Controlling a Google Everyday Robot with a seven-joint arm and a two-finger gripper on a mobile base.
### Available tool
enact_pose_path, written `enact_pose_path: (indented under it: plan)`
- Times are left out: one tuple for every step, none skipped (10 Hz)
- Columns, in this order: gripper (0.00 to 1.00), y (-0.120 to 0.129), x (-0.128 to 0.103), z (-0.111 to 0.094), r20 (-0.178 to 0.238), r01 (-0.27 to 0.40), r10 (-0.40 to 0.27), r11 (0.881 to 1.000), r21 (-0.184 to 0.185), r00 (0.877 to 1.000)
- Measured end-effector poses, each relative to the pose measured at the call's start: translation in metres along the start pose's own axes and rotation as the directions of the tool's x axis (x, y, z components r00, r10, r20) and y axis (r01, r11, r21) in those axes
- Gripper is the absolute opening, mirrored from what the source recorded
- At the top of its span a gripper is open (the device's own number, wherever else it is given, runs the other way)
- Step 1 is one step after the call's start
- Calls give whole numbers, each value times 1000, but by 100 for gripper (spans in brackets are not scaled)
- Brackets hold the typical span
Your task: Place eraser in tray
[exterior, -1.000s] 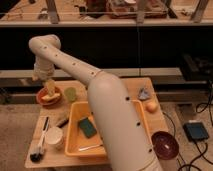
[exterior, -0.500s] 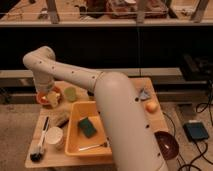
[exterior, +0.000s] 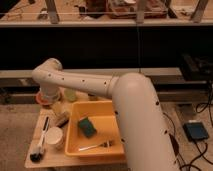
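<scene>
The eraser still has to go in the tray (exterior: 112, 150). My gripper needs to grab it next by the middle of its block (exterior: 62, 120).
The eraser (exterior: 62, 119), a small tan block with a dark base, lies on the wooden table (exterior: 75, 161) just left of the tray. The tray (exterior: 112, 150) is a large yellow-orange bin holding a green sponge (exterior: 87, 127) and a pale utensil (exterior: 95, 146). My white arm bends over the table's far left. Its gripper (exterior: 53, 101) hangs low beside the orange-red bowl (exterior: 43, 99), a short way behind the eraser. The gripper stands open and holds nothing.
A white cup (exterior: 54, 136) and a white-handled brush with a black head (exterior: 39, 146) lie at the front left. A greenish object (exterior: 70, 95) sits behind the tray. My thick arm covers the table's right side. A blue box (exterior: 196, 131) is on the floor.
The arm has bent lower and the gripper has come down from above the bowl toward the table's left side, nearer the eraser. The eraser has not moved.
</scene>
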Motion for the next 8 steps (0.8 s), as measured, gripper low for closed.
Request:
enact_pose_path:
  plan:
    - [80,0,-1,2,5,1,-1,1000,-1,1000]
    - [80,2,0,6,20,7,-7,1000,5,1000]
    - [80,4,3,13,26,11,-12,1000,5,1000]
    - [80,8,6,28,29,26,-26,1000,-3,999]
    - [80,13,9,43,28,44,-43,999,-17,999]
    - [80,16,11,53,24,58,-58,998,-33,998]
    - [80,18,13,59,17,69,-68,997,-46,998]
    - [80,20,13,65,8,82,-82,995,-61,997]
